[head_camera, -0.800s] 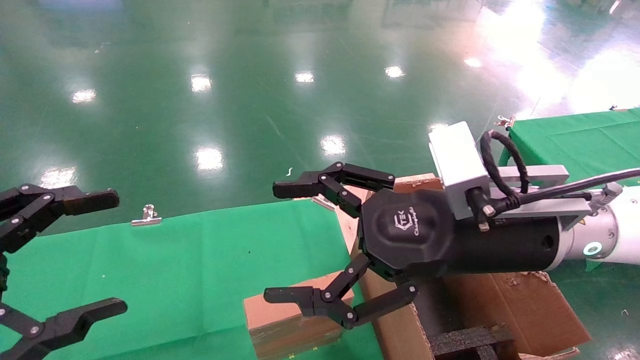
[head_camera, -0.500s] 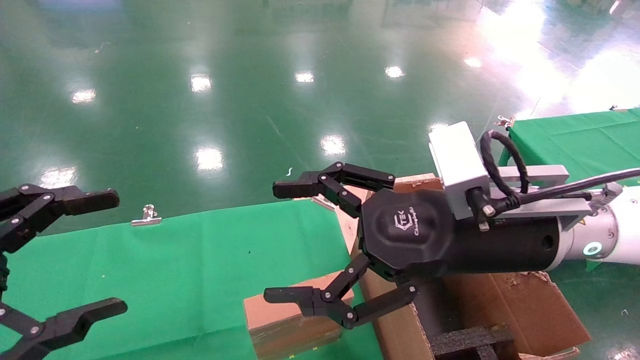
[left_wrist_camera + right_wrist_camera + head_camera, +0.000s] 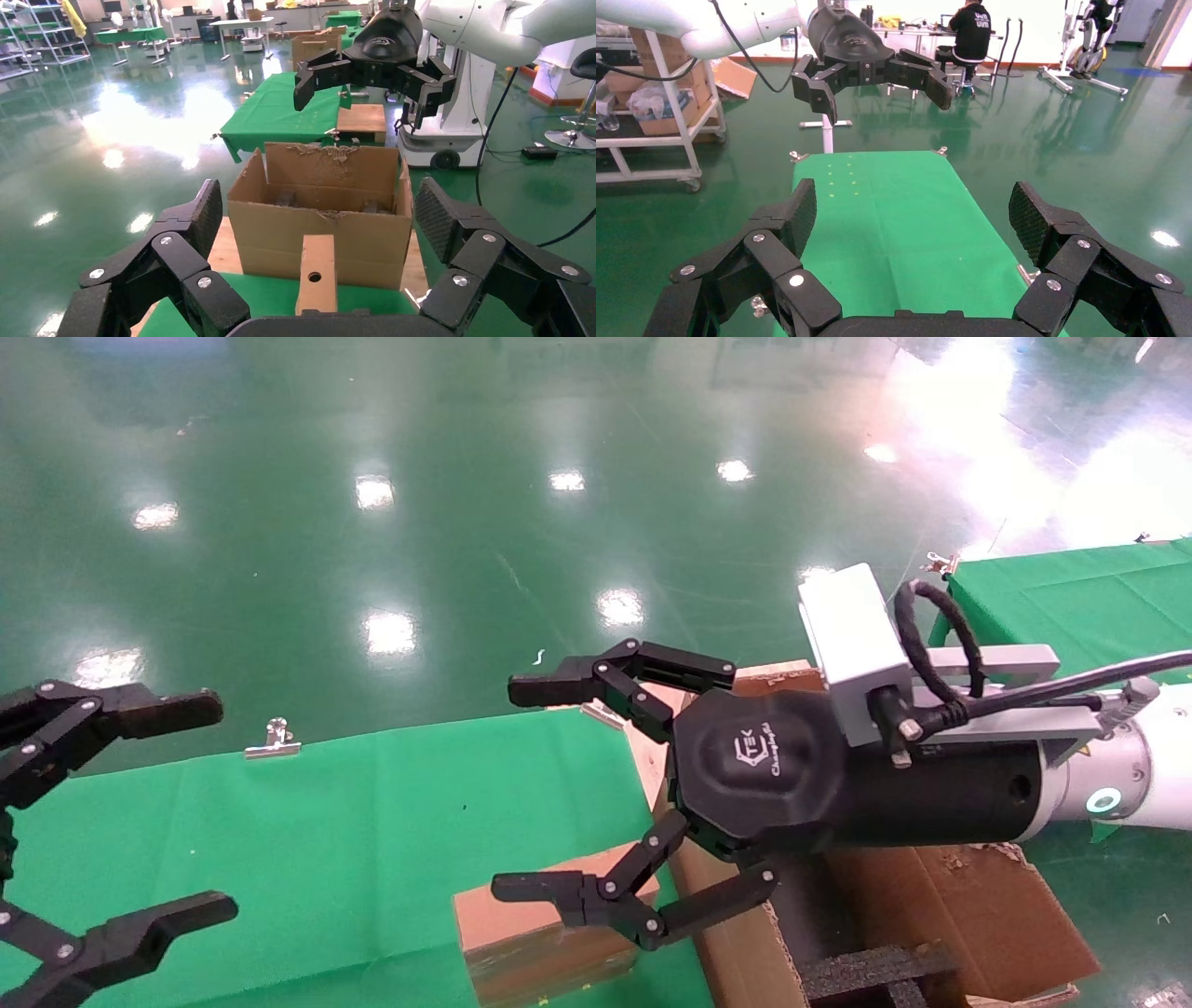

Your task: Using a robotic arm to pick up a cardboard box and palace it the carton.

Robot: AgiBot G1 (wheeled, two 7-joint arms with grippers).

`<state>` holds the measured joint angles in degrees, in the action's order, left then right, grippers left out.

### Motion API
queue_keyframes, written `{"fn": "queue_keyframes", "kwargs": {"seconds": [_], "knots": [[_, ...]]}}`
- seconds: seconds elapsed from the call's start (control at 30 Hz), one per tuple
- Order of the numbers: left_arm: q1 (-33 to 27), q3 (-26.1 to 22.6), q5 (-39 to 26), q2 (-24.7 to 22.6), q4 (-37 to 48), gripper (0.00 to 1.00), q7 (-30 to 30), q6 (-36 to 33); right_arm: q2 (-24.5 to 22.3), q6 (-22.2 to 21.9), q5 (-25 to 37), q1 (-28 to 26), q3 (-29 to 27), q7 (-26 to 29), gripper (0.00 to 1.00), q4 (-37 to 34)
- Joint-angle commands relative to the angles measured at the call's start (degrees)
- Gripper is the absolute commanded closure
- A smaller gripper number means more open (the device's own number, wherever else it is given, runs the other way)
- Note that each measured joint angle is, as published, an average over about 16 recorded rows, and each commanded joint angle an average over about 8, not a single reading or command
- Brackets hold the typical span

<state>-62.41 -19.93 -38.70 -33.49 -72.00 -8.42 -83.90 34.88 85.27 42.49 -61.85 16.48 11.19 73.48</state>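
I need to grab the small cardboard box (image 3: 521,943) next with my right gripper, across its narrow width by its long sides, to put it in the carton (image 3: 968,905).
The small cardboard box (image 3: 521,943) with a round hole stands on the green table (image 3: 354,822) by its right end, close against the carton (image 3: 968,905). It also shows in the left wrist view (image 3: 315,270), in front of the carton (image 3: 281,225). Black foam bars (image 3: 875,973) lie inside the carton. My right gripper (image 3: 521,789) on the white robotic arm (image 3: 1155,784) is open and empty, held high above the carton and the box. My left gripper (image 3: 200,808) is open and empty at the table's left, facing the box. The box is out of the right wrist view.
Metal clips (image 3: 273,740) hold the cloth at the table's far edge. A second green table (image 3: 1071,589) stands at the right. The carton rests on a wooden board (image 3: 226,246). Glossy green floor lies beyond.
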Motion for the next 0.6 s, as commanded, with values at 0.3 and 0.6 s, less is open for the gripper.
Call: {"fn": "queue_keyframes", "kwargs": {"seconds": [0.3,0.6], "knots": [[0.0,0.0,0.0,0.0,0.0,1.00,0.0,0.0,0.1,-0.5,6.7,-2.3,3.0,1.5,0.00,-0.4],[0.0,0.0,0.0,0.0,0.0,1.00,0.0,0.0,4.5,0.8,21.5,-8.2,10.5,1.7,0.00,-4.3]]}}
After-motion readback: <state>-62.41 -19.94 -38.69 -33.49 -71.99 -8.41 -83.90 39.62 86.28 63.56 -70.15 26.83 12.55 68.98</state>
